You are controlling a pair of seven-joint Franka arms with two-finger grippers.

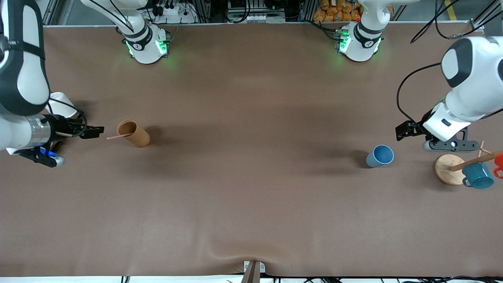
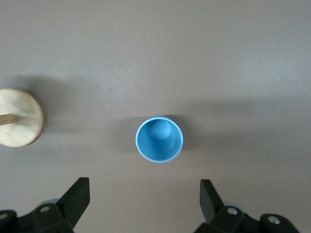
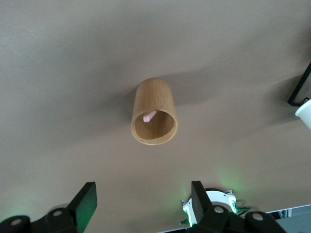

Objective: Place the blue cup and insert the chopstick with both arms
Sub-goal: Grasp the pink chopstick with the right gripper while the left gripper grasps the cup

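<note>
The blue cup should be picked up next by its rim [image 1: 383, 147] with my left gripper.
The blue cup [image 1: 380, 156] stands upright, mouth up, toward the left arm's end of the table. It also shows in the left wrist view [image 2: 159, 140]. My left gripper [image 1: 401, 131] is open and empty in the air beside the cup, its own view [image 2: 144, 199] showing the cup apart from the fingers. The pale-pink chopstick [image 1: 118, 136] leans out of a brown cylinder [image 1: 133, 133] toward the right arm's end. Its tip shows inside the cylinder [image 3: 154, 119] in the right wrist view [image 3: 150, 116]. My right gripper [image 1: 97, 131] is open and empty [image 3: 142, 199], just short of the chopstick's outer end.
A round wooden rack base [image 1: 448, 169] with tan rods, a teal mug [image 1: 477, 175] and a red item [image 1: 499, 163] sit at the left arm's end; the base shows in the left wrist view [image 2: 19, 117]. A white cup-like thing [image 1: 61, 104] sits by the right arm.
</note>
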